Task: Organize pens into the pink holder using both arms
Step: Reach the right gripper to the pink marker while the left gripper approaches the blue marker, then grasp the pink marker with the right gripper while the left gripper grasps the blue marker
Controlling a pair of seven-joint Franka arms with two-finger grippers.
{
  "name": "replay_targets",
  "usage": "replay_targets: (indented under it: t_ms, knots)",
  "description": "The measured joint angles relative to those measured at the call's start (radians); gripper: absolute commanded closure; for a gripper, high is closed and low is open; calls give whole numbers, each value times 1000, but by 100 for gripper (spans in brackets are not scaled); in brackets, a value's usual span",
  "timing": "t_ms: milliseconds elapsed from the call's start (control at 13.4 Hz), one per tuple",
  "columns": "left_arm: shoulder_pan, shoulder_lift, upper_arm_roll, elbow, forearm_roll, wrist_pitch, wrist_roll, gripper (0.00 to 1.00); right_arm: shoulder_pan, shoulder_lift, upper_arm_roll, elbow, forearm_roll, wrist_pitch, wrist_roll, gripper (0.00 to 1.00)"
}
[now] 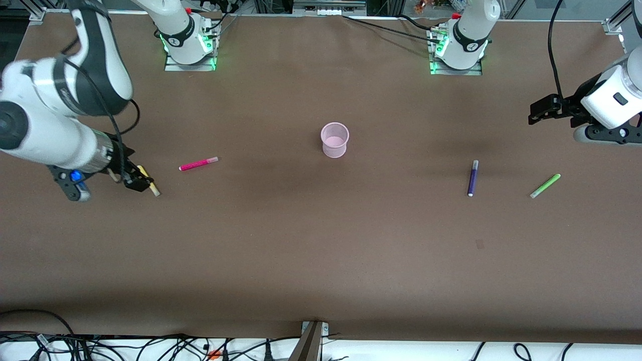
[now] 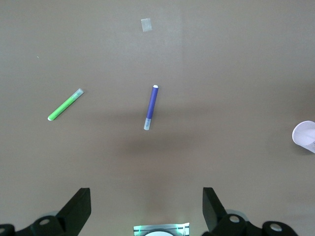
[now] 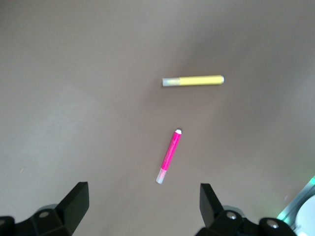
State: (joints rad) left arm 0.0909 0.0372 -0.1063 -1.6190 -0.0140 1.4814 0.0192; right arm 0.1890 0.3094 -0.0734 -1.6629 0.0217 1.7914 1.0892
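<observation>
The right gripper grabs the pen nearer its white-tipped end [image 1: 212, 160] next. The magenta pen's end with the cap stays free to enter the pink holder [image 1: 334, 140].
The pink holder [image 1: 334, 140] stands upright mid-table; its rim shows in the left wrist view [image 2: 305, 135]. The magenta pen [image 1: 198, 164] and the yellow pen [image 1: 152, 186] lie toward the right arm's end. My right gripper [image 1: 134, 179] is open and empty, up over the yellow pen, hiding part of it. The right wrist view shows my right gripper [image 3: 142, 206], the yellow pen [image 3: 193, 80] and the magenta pen [image 3: 169, 156]. The purple pen [image 1: 472, 178] and green pen [image 1: 545, 186] lie toward the left arm's end. My left gripper [image 1: 539, 113] is open, empty and raised. The left wrist view shows my left gripper [image 2: 146, 209], the purple pen [image 2: 151, 107] and green pen [image 2: 65, 105].
A small pale patch [image 1: 480, 244] is stuck on the brown table nearer the front camera than the purple pen; it also shows in the left wrist view [image 2: 146, 24]. The arm bases [image 1: 189, 47] [image 1: 457, 52] glow green. Cables [image 1: 150, 348] lie past the table's front edge.
</observation>
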Motion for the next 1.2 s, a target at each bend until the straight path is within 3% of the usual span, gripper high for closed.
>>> replay_targets:
  t_ms: [299, 523, 822, 1196]
  knots:
    - [108, 42, 15, 1, -128, 3, -48, 0, -2, 36, -4, -275, 0, 392, 79, 1]
    - [120, 51, 0, 3, -112, 3, -48, 0, -2, 38, -4, -434, 0, 575, 111, 1]
    - [45, 63, -30, 9, -6, -1, -55, 0, -2, 54, -4, -517, 0, 690, 142, 1]
    - [42, 139, -66, -12, 7, -11, -56, 0, -2, 123, 4, -551, 0, 806, 176, 1]
